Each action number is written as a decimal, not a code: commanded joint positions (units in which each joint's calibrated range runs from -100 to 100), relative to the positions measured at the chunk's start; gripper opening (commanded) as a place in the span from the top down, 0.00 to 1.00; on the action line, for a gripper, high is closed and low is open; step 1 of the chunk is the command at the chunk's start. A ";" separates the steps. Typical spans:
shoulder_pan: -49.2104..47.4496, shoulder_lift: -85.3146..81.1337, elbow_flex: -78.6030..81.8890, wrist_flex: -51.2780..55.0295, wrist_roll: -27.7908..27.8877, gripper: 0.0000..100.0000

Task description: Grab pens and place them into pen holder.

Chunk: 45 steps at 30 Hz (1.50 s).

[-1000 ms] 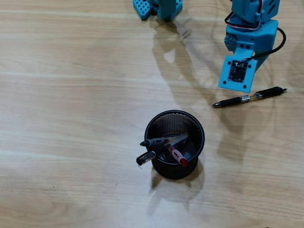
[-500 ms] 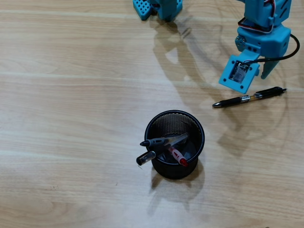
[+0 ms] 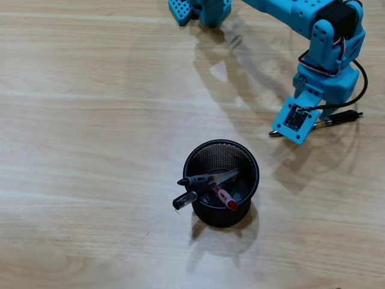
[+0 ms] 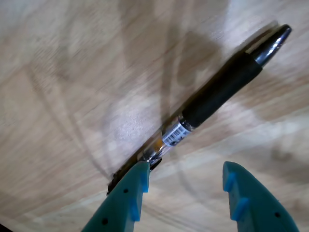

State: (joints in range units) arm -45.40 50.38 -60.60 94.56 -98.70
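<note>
The pen is to stand in the mesh pen holder. My gripper should grab it by its thick black section (image 3: 343,117) next.
A black pen with a silver band (image 3: 341,115) lies flat on the wooden table at the right in the overhead view. The blue arm's wrist (image 3: 325,78) hangs over its middle and hides it. In the wrist view this pen (image 4: 217,92) runs diagonally from lower left to upper right. My gripper (image 4: 185,166) is open just above the table, nothing between its teal fingers. The left fingertip (image 4: 139,170) overlaps the pen's rear part; whether it touches is unclear. The black mesh pen holder (image 3: 255,168) stands mid-table with a dark grey pen (image 3: 207,179), a red and clear pen (image 3: 225,198) and a black-capped pen (image 3: 185,200) inside.
The arm's blue base (image 3: 201,11) sits at the table's far edge. Bare wood (image 3: 90,150) surrounds the holder on all sides, and about a hand's width of table separates it from the lying pen.
The wrist has tilted and come down toward the lying pen, and now covers its middle in the overhead view. The pen and the holder have not moved.
</note>
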 commanded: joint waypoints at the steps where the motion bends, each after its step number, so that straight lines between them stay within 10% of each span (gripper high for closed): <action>1: 1.92 1.29 -0.75 -3.49 -1.14 0.82; 45: 3.20 8.60 -0.21 -6.86 -1.20 0.91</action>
State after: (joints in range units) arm -42.83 59.13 -60.96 88.35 -98.75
